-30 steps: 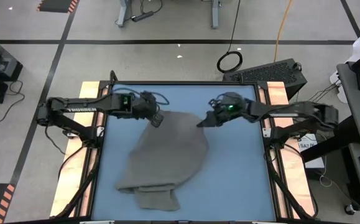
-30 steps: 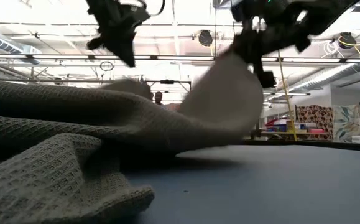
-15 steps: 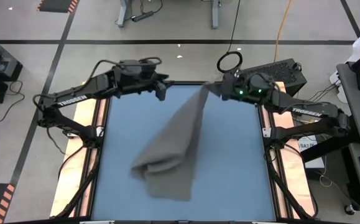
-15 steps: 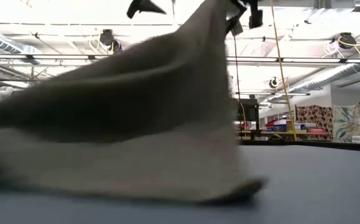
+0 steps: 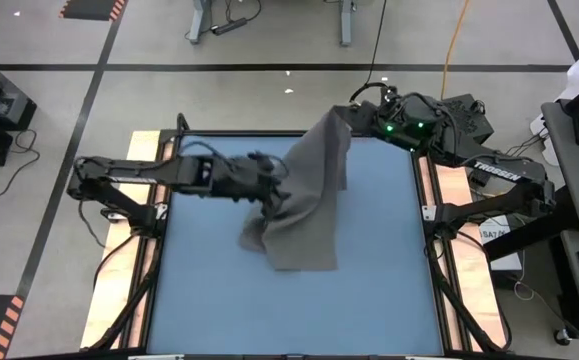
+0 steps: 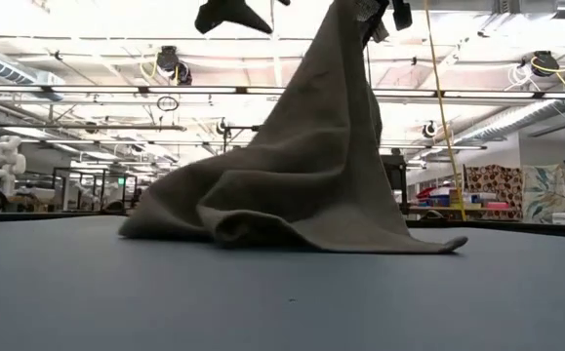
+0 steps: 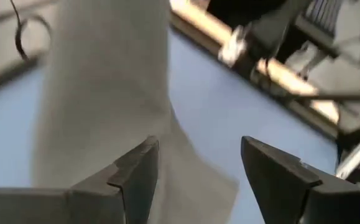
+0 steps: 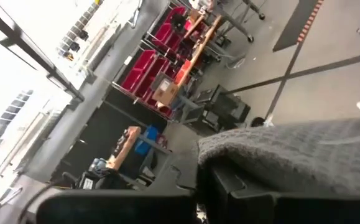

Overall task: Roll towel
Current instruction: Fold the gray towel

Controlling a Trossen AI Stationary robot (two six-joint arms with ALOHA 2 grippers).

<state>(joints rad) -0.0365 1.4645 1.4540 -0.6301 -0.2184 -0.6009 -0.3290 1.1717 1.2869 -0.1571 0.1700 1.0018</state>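
Observation:
I need to take hold of the towel by its loose edge [image 5: 256,226] [image 7: 189,146] with my left gripper next, to lay the towel across the blue table for rolling.
The grey towel [image 5: 304,200] hangs in a tall drape from my right gripper [image 5: 349,122], which is shut on its top end high over the table's far edge. The towel's lower end [image 6: 292,219] lies bunched on the blue table [image 5: 369,290]. My left gripper [image 5: 274,195] hovers open above the table's middle, close to the left side of the hanging towel [image 7: 105,93]; nothing sits between its fingers [image 7: 136,177]. In the low view it shows at the top [image 6: 228,15]. My right gripper pinches the towel's top end [image 8: 229,152] between its two fingers; whether one layer or several, I cannot tell. The towel [image 6: 345,58] hangs below the gripper in a drawn-out cone. Its lower end rests in folds on the table.
Wooden rails [image 5: 147,230] run along the table's left and right sides. A black case [image 5: 454,115] and a cable loop [image 5: 369,98] lie on the floor beyond the far edge. Bare blue tabletop stretches across the near half [image 5: 269,320].
My right gripper has risen and gone toward the far edge with the towel's end, lifting most of the towel off the table; the lower end slid toward the far side. My left gripper let go of the towel, swung to the far edge, then back over the table's middle.

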